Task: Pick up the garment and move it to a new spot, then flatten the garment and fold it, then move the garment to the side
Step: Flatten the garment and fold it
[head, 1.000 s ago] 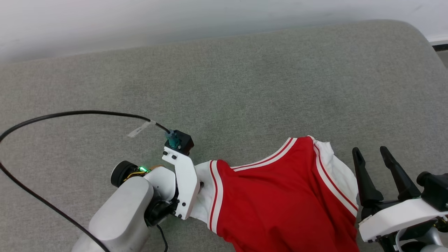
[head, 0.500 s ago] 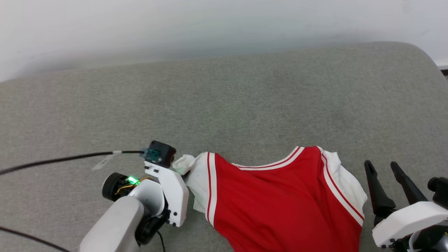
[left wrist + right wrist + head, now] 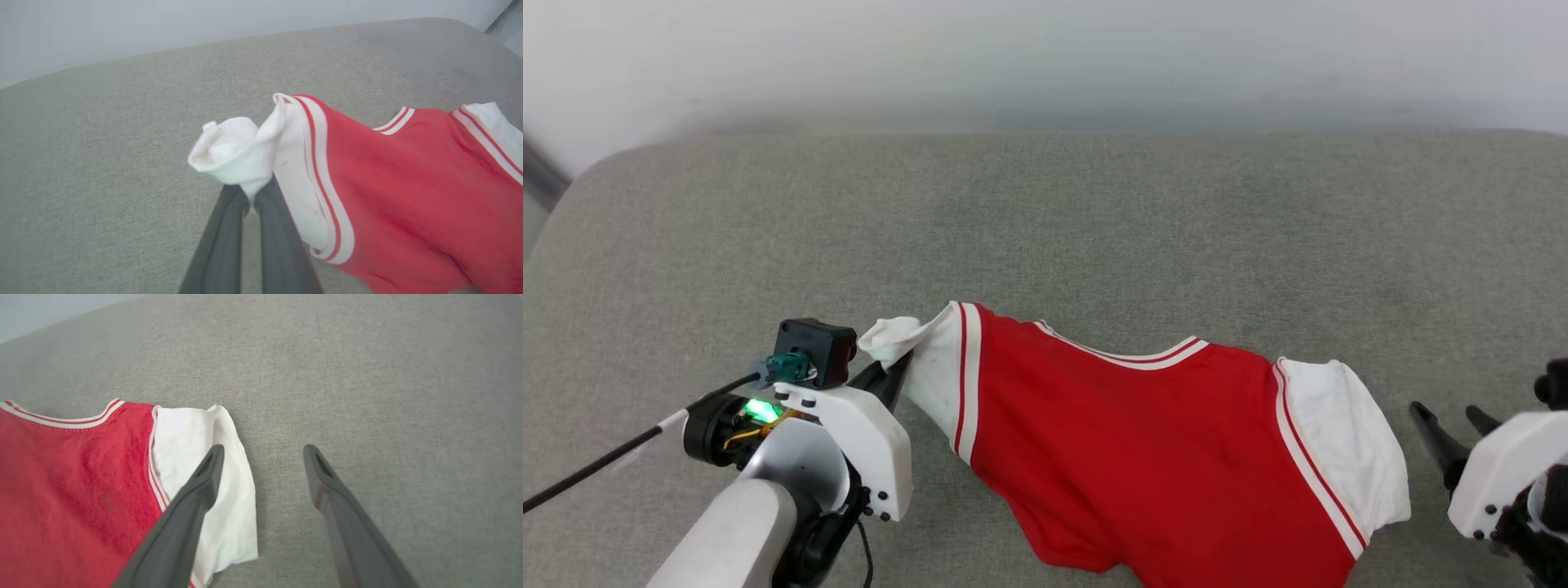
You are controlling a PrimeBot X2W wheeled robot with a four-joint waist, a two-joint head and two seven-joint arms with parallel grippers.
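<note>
My right gripper grabs the jersey's loose white sleeve (image 3: 1346,441) next, to help my left gripper spread the jersey (image 3: 1130,451) flat.
The garment (image 3: 1143,457) is a red jersey with white panels and red-striped white trim, lying across the grey cushion in the head view. My left gripper (image 3: 892,377) is shut on the garment's bunched white left corner (image 3: 233,153), which is lifted and pulled taut; the wrist view shows both fingers pinching the fabric (image 3: 253,196). My right gripper (image 3: 1454,429) stands open at the lower right, just beyond the garment's white right panel (image 3: 1347,441). In the right wrist view its left finger (image 3: 204,477) hovers over that white panel (image 3: 184,437), and the panel's edge shows between the fingers.
The grey upholstered surface (image 3: 1094,229) stretches wide behind the garment, ending at a pale wall (image 3: 1045,57). Its rounded left corner (image 3: 572,196) shows at the far left. A black cable (image 3: 596,465) trails from my left wrist.
My left gripper shut on the garment's white corner and pulled it up and leftward, stretching the fabric. The head camera has shifted, so the whole scene sits differently. The right gripper stayed open.
</note>
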